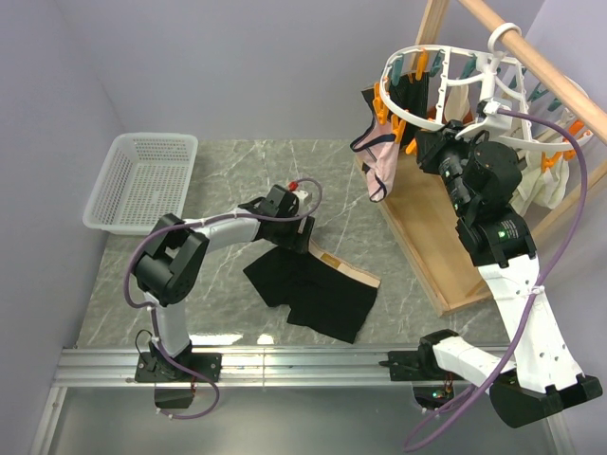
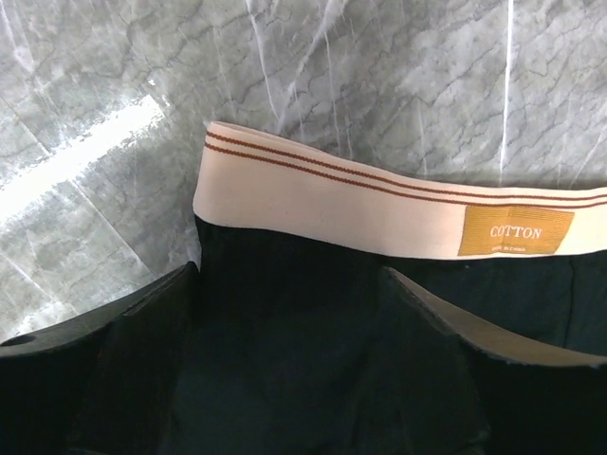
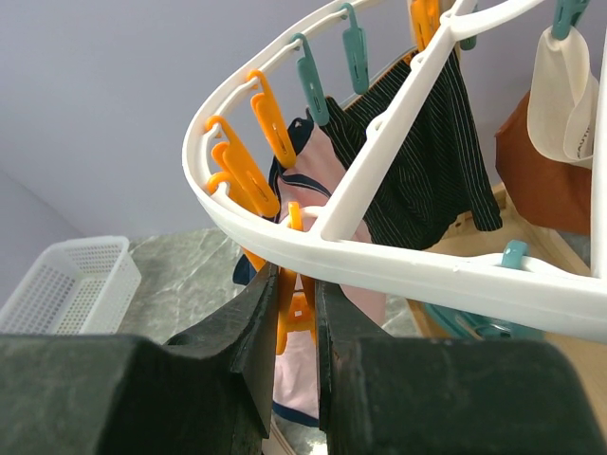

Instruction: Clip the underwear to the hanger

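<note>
The left gripper should next grab the underwear (image 1: 313, 289) near the corner of the tan waistband, just below it, so that the waistband stays free to clip.
The underwear (image 1: 313, 289), black boxer briefs with a tan waistband (image 1: 353, 275), lies flat on the marble table. My left gripper (image 1: 289, 226) is low over its far left corner. In the left wrist view the gripper (image 2: 289, 294) is open, its fingers (image 2: 123, 351) spread over the black fabric just below the waistband (image 2: 360, 204). The hanger (image 1: 446, 90), a round white rack with orange and teal clips, hangs at the upper right. My right gripper (image 1: 429, 144) is at its near rim (image 3: 427, 275), shut (image 3: 296, 284) on a dangling orange clip (image 3: 302, 313).
A white mesh basket (image 1: 142, 180) stands at the far left. A wooden rod (image 1: 541, 57) and wooden frame base (image 1: 427, 237) carry the hanger. A pink garment (image 1: 379, 169), a black striped one (image 3: 427, 161) and a rust-brown one (image 3: 541, 180) hang from clips.
</note>
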Robot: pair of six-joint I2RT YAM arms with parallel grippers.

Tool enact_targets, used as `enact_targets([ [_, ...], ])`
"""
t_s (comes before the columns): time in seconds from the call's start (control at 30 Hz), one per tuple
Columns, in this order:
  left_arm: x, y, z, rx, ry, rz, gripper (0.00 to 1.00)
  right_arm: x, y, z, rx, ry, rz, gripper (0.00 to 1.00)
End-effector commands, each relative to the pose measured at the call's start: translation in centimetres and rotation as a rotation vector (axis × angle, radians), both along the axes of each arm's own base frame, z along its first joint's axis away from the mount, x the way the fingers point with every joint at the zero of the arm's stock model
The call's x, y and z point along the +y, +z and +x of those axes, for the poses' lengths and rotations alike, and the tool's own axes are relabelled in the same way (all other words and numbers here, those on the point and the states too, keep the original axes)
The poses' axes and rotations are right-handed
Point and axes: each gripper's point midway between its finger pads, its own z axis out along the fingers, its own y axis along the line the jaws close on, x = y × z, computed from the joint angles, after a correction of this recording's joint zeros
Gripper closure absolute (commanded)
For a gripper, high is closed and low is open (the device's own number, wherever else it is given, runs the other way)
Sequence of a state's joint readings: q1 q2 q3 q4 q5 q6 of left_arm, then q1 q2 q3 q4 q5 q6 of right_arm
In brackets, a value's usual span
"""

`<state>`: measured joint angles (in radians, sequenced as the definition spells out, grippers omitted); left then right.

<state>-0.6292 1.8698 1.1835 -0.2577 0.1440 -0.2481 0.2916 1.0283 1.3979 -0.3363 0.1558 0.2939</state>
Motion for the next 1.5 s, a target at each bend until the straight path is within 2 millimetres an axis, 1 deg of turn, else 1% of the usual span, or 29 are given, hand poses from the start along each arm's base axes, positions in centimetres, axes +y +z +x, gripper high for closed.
enact_targets([
  [0.0, -0.9, 0.4, 0.4, -0.018, -0.021, 0.01, 0.17, 0.4, 0.3, -0.7, -0.015, 0.033, -0.008, 1.0],
  [0.13, -1.0, -1.1, 0.1, -0.019, -0.033, 0.072, 0.16, 0.4, 0.3, -0.7, -0.015, 0.034, -0.01, 1.0],
  [0.27, -1.6, -1.5, 0.0, -0.045, -0.048, 0.107, 0.16, 0.4, 0.2, -0.7, -0.012, 0.034, -0.01, 1.0],
  [0.37, -1.4, -2.7, -0.4, -0.032, -0.054, 0.16, 0.18, 0.4, 0.2, -0.6, -0.012, 0.034, -0.01, 1.0],
  [0.4, -1.3, -3.4, -0.6, -0.018, -0.062, 0.176, 0.2, 0.4, 0.2, -0.5, -0.011, 0.033, -0.012, 1.0],
  [0.47, -1.1, -4.1, -1.1, 0.003, -0.073, 0.196, 0.23, 0.3, 0.2, -0.5, -0.013, 0.028, -0.012, 1.0],
  [0.5, -0.9, -4.7, -1.4, 0.02, -0.069, 0.207, 0.3, 0.3, 0.2, -0.5, -0.013, 0.03, -0.012, 1.0],
  [0.57, -0.1, -5.6, -1.4, 0.036, -0.051, 0.254, 0.38, 0.3, 0.1, -0.5, -0.011, 0.028, -0.012, 1.0],
  [0.6, -0.1, -5.7, -1.6, 0.042, -0.053, 0.255, 0.4, 0.3, 0.1, -0.5, -0.01, 0.027, -0.013, 1.0],
  [0.63, -0.1, -5.7, -1.6, 0.038, -0.053, 0.252, 0.47, 0.3, 0.0, -0.5, -0.008, 0.025, -0.013, 1.0],
  [0.73, -0.3, -5.8, -2.0, 0.04, -0.062, 0.249, 0.57, 0.3, -0.1, -0.4, -0.005, 0.027, -0.012, 1.0],
  [0.77, -0.4, -5.6, -2.0, 0.033, -0.067, 0.243, 0.7, 0.3, -0.1, -0.4, -0.005, 0.027, -0.012, 1.0],
  [0.8, -0.6, -5.6, -2.0, 0.029, -0.075, 0.239, 0.79, 0.4, -0.3, -0.4, -0.002, 0.028, -0.012, 1.0],
  [0.83, -0.9, -5.4, -2.3, 0.024, -0.085, 0.234, 0.85, 0.4, -0.3, -0.4, -0.004, 0.031, -0.013, 1.0],
  [0.87, -1.1, -4.9, -2.2, 0.013, -0.089, 0.221, 0.96, 0.3, -0.3, -0.3, -0.003, 0.028, -0.011, 1.0],
  [0.93, -1.8, -3.9, -2.0, -0.036, -0.093, 0.178, 1.0, 0.4, -0.2, -0.4, -0.005, 0.028, -0.009, 1.0],
  [0.97, -2.5, -1.9, -1.8, -0.082, -0.104, 0.127, 1.0, 0.4, -0.1, -0.4, -0.008, 0.031, -0.01, 1.0],
  [1.0, -3.0, -1.0, -1.4, -0.134, -0.109, 0.081, 1.0, 0.4, -0.1, -0.4, -0.008, 0.031, -0.01, 1.0],
  [1.03, -3.7, 0.2, -1.6, -0.171, -0.127, 0.041, 1.0, 0.5, -0.3, -0.4, -0.005, 0.033, -0.009, 1.0],
  [1.07, -4.1, 2.9, -1.2, -0.247, -0.136, -0.009, 1.0, 0.4, -0.3, -0.4, -0.005, 0.031, -0.009, 1.0],
  [1.13, -5.3, 5.6, -0.8, -0.35, -0.157, -0.097, 1.0, 0.5, -0.4, -0.5, -0.004, 0.034, -0.006, 1.0],
  [1.17, -5.6, 8.0, -0.8, -0.406, -0.168, -0.143, 1.0, 0.5, -0.3, -0.5, -0.006, 0.036, -0.006, 1.0],
  [1.2, -5.8, 8.8, -0.9, -0.43, -0.178, -0.171, 1.0, 0.5, -0.6, -0.5, 0.0, 0.037, -0.006, 1.0],
  [1.23, -6.6, 10.7, -0.6, -0.5, -0.185, -0.223, 1.0, 0.6, -0.6, -0.6, -0.001, 0.042, -0.003, 1.0],
  [1.27, -6.8, 12.6, -0.7, -0.548, -0.2, -0.259, 1.0, 0.6, -0.6, -0.6, -0.001, 0.042, -0.003, 1.0],
  [1.33, -7.6, 14.6, -1.0, -0.606, -0.228, -0.308, 1.0, 0.7, -0.7, -0.6, 0.0, 0.048, 0.0, 1.0],
  [1.37, -8.0, 16.2, -1.0, -0.652, -0.236, -0.333, 1.0, 0.7, -0.6, -0.6, -0.002, 0.047, 0.002, 1.0],
  [1.4, -8.6, 17.2, -1.3, -0.674, -0.26, -0.356, 1.0, 0.7, -0.6, -0.7, -0.003, 0.05, 0.004, 1.0],
  [1.47, -9.6, 19.1, -1.5, -0.722, -0.282, -0.387, 1.0, 0.8, -0.6, -0.7, -0.002, 0.054, 0.008, 1.0],
])
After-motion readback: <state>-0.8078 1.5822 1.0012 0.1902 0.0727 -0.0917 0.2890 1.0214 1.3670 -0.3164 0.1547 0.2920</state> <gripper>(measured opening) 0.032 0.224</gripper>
